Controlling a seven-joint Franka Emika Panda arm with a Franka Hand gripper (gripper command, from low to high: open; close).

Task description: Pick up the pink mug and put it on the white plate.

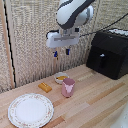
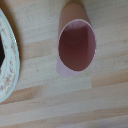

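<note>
Next, my gripper picks up the pink mug by its rim. Then I set the mug onto the white platter.
The pink mug stands upright on the wooden table, near the middle. In the wrist view the mug is seen from above, its mouth open toward the camera. The white platter with a speckled rim lies at the front of the table, toward the exterior view's left; its rim shows at the edge of the wrist view. My gripper hangs well above the table, above and a little behind the mug, with its two blue-tipped fingers apart and nothing between them. Only a dark bit of one finger shows at the left edge of the wrist view.
A small white bowl with yellow contents sits just behind the mug. A small orange block lies to the mug's left in the exterior view. A black appliance stands at the back right. A woven screen forms the back wall.
</note>
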